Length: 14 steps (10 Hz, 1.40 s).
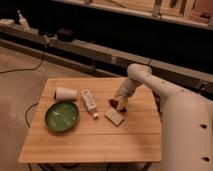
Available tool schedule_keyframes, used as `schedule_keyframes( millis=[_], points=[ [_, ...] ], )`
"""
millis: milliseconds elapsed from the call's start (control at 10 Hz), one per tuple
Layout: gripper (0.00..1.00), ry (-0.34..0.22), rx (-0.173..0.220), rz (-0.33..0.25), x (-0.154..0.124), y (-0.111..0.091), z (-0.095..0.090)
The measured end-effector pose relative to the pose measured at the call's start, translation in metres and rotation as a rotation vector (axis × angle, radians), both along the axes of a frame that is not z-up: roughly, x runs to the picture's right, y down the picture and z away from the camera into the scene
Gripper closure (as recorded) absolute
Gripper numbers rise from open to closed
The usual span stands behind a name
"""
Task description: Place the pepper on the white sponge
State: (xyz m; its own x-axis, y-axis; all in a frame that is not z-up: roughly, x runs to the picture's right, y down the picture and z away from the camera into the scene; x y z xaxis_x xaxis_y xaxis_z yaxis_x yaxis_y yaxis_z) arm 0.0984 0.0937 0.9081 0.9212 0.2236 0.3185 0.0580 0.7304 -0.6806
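The gripper grabs the dark red pepper around its body (pixel 116 103) next, to place it on the white sponge.
The pepper (pixel 114 103), small and dark red, lies on the wooden table (pixel 75 142) just behind the white sponge (pixel 115 118), a flat cream pad near the table's middle. My gripper (pixel 119 103) hangs at the end of the white arm and points down right at the pepper, its tips low over the tabletop. The jaws stand open, with the pepper at the fingertips; I cannot tell whether they touch it. The sponge has nothing on it.
A green plate (pixel 62 117) sits at the table's left front. A white cup (pixel 66 93) lies on its side behind it. A white tube-shaped bottle (pixel 89 102) lies between the plate and the sponge. A dark shelf runs along the back.
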Motion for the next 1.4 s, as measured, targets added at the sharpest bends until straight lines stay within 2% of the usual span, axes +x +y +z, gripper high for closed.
schedule_keyframes(
  millis=[400, 800, 900, 1200, 1400],
  points=[
    [0.38, 0.017, -0.042, -0.012, 0.009, 0.02, 0.004],
    [0.39, 0.011, -0.069, -0.022, 0.002, 0.031, 0.009],
    [0.45, 0.013, -0.069, -0.023, 0.002, 0.031, 0.011],
    [0.73, 0.021, -0.046, -0.023, 0.004, 0.026, 0.013],
    [0.76, 0.025, -0.031, -0.028, 0.006, 0.022, 0.01]
  ],
)
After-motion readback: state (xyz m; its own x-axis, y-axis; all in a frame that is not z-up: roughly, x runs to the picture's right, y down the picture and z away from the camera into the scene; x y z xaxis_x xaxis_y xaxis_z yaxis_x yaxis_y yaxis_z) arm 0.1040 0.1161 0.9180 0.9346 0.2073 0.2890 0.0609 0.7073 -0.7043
